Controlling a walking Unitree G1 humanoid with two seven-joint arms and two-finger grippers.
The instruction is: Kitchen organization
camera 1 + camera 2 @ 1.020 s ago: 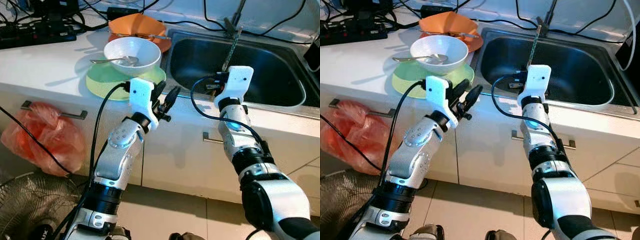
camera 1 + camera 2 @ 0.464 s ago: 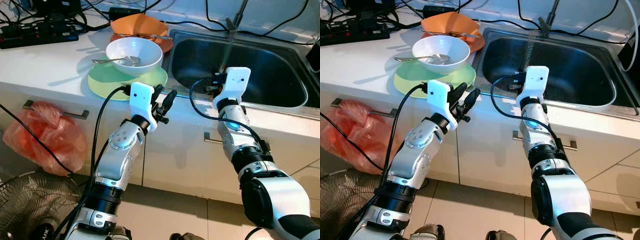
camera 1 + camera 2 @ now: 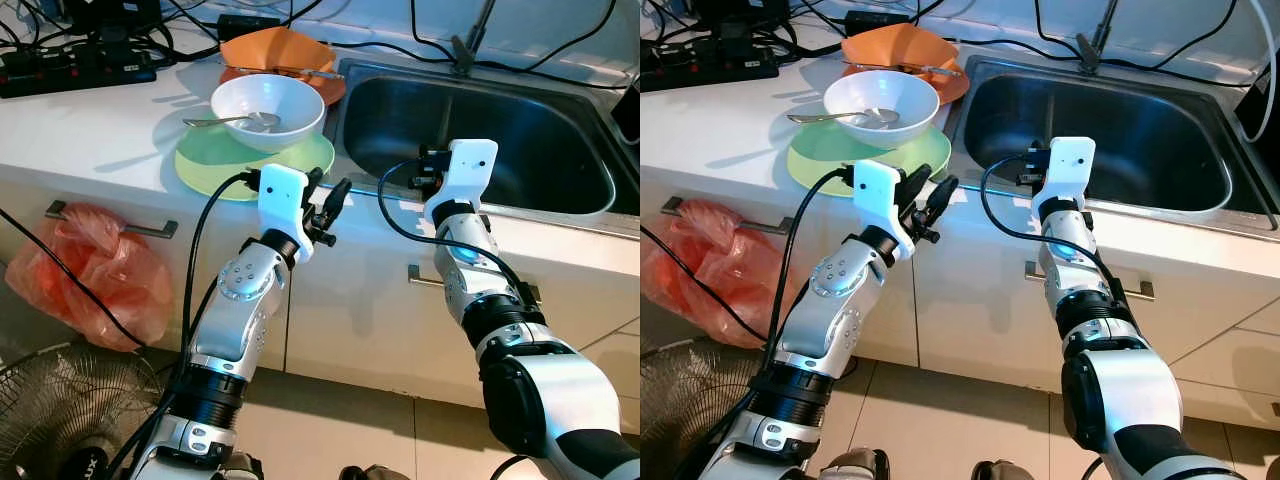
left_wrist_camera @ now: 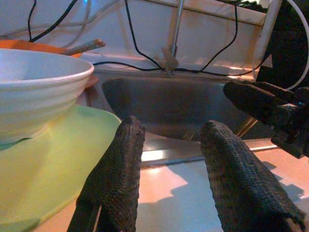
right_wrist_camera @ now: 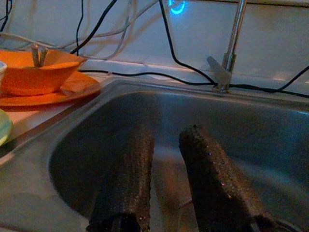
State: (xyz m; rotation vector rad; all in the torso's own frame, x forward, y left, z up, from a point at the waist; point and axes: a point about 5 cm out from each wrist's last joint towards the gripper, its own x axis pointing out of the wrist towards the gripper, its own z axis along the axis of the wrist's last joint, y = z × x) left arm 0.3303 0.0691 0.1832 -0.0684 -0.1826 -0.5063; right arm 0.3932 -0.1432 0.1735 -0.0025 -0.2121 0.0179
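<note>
The spoon's head (image 3: 263, 120) sits down inside the white bowl, so my left gripper should next grab the thin metal handle (image 3: 205, 122) that sticks out past the bowl's rim.
A white bowl (image 3: 265, 105) holding a spoon (image 3: 225, 121) stands on a green plate (image 3: 210, 165) on the white counter. Behind it an orange bowl (image 3: 280, 48) rests on an orange plate (image 3: 325, 90). To the right lies the steel sink (image 3: 530, 150). My left gripper (image 3: 330, 185) hovers open just in front of the green plate's edge, at the counter's front; its fingers (image 4: 120, 169) hold nothing. My right gripper (image 5: 166, 140) is open over the sink's front rim and points into the basin.
A faucet (image 3: 465, 50) rises behind the sink. Black cables and a power strip (image 3: 80, 65) run along the back of the counter. A red plastic bag (image 3: 90, 275) hangs from a drawer handle, with a fan (image 3: 50, 410) on the floor below.
My right wrist has dropped slightly towards the sink's front rim. The left gripper has hardly moved.
</note>
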